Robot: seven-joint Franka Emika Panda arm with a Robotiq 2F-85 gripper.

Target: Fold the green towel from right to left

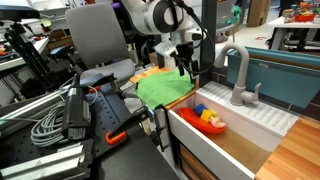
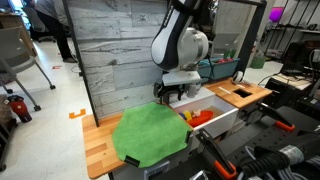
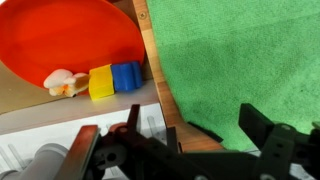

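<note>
My gripper grabs the green towel's corner on its edge nearest the sink next, to fold that side across toward the towel's opposite edge.
The green towel lies spread flat on the wooden counter beside the sink; it also shows in the other exterior view and fills the upper right of the wrist view. My gripper hangs above the towel's edge nearest the sink, as the exterior view from the other side also shows. In the wrist view the gripper has its two fingers spread wide over the towel's edge and the wood strip, with nothing between them. It does not touch the towel.
The white sink next to the towel holds an orange plate and yellow and blue blocks. A grey faucet stands behind it. Bare wood shows at the towel's far edge. Cables and clamps crowd one side.
</note>
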